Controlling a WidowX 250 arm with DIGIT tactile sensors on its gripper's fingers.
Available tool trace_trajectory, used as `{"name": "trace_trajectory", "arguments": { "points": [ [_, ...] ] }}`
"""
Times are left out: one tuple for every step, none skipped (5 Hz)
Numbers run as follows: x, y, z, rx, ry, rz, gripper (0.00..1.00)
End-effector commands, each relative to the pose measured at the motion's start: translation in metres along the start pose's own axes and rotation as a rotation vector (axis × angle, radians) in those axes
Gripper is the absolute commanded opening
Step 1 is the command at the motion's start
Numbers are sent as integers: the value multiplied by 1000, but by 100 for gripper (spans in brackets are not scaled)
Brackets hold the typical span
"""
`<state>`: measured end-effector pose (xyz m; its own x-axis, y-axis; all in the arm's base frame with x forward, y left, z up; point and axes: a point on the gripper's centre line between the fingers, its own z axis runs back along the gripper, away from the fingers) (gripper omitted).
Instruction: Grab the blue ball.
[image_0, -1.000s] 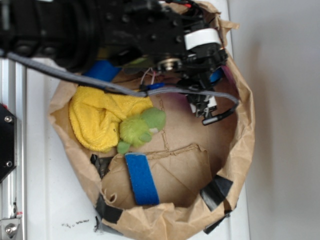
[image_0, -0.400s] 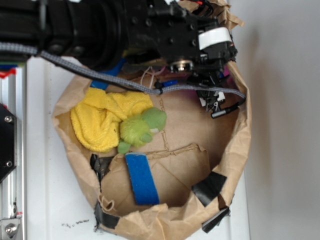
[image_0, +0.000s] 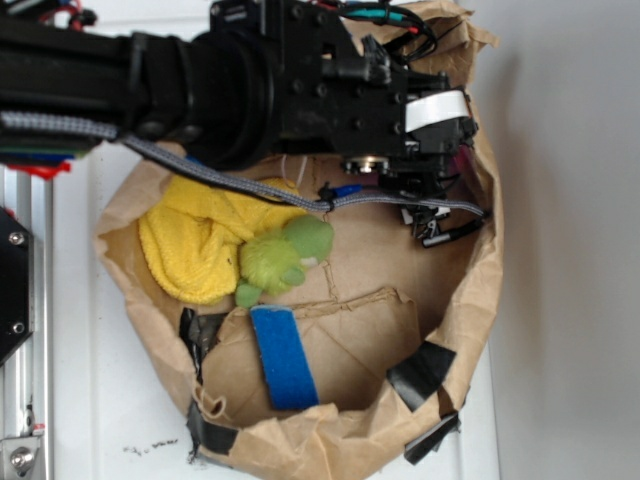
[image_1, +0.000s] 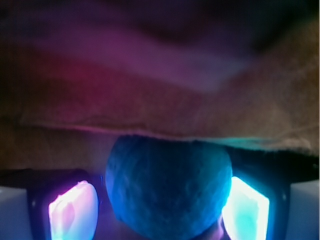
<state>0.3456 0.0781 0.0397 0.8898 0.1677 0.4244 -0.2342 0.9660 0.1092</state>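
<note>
The blue ball (image_1: 168, 187) is between my gripper's glowing fingertips, so it is now time to close on the ball.
In the wrist view the blue ball (image_1: 168, 187) fills the lower middle, round and rough-surfaced, resting against the brown paper wall behind it. My gripper (image_1: 160, 212) is open with the ball between its jaws. The left finger (image_1: 72, 210) glows pink a small gap away from the ball. The right finger (image_1: 245, 207) glows cyan right at the ball's edge. In the exterior view the gripper (image_0: 430, 215) reaches down at the upper right inside the paper bag (image_0: 492, 270), and the black arm hides the ball there.
Inside the bag lie a yellow cloth (image_0: 195, 245), a green plush toy (image_0: 285, 255) and a flat blue strip (image_0: 283, 357). Black tape patches (image_0: 420, 372) mark the bag's lower rim. A metal rail (image_0: 25, 330) runs along the left edge.
The arm has shifted right, carrying the gripper closer to the bag's right wall. The bag's right rim has been pushed slightly. The cloth, plush and strip have stayed put.
</note>
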Motion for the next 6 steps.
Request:
{"name": "trace_trajectory", "arguments": {
  "points": [
    [21, -12, 10, -26, -99, -50, 0],
    [21, -11, 10, -14, -100, -53, 0],
    [21, -5, 15, -21, -75, -51, 0],
    [21, 4, 27, -60, -11, -59, 0],
    [18, 14, 49, -138, 130, -130, 0],
    [11, 25, 78, -216, 223, -220, 0]
  ]
}}
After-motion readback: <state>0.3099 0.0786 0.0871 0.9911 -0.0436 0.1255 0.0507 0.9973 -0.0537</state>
